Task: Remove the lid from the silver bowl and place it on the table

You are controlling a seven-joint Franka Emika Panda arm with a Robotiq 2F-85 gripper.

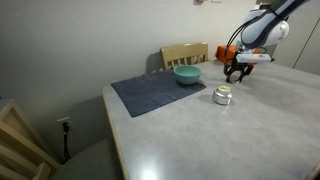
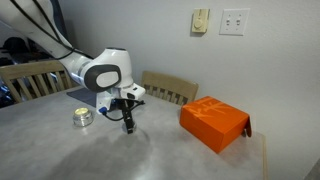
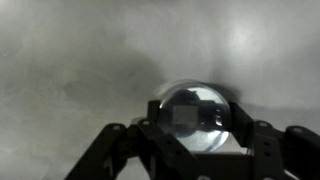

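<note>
Flat, empty table lies below, and the lid would end on the tabletop beside the small silver bowl (image 1: 222, 95), so it is time to open my gripper.
In the wrist view the round shiny silver lid (image 3: 195, 115) sits between my two dark fingers, with the pale table (image 3: 80, 60) under it. My gripper (image 3: 195, 135) is shut on the lid. In both exterior views the gripper (image 1: 236, 72) (image 2: 128, 122) hangs low over the table, beside the small silver jar (image 1: 222, 95) (image 2: 82, 117) and apart from it. I cannot tell whether the lid touches the table top.
A teal bowl (image 1: 187, 74) stands on a dark grey-blue placemat (image 1: 155, 93). An orange box (image 2: 214, 122) lies near the table's far edge. Wooden chairs (image 1: 185, 53) (image 2: 170, 88) stand at the table (image 1: 250, 140).
</note>
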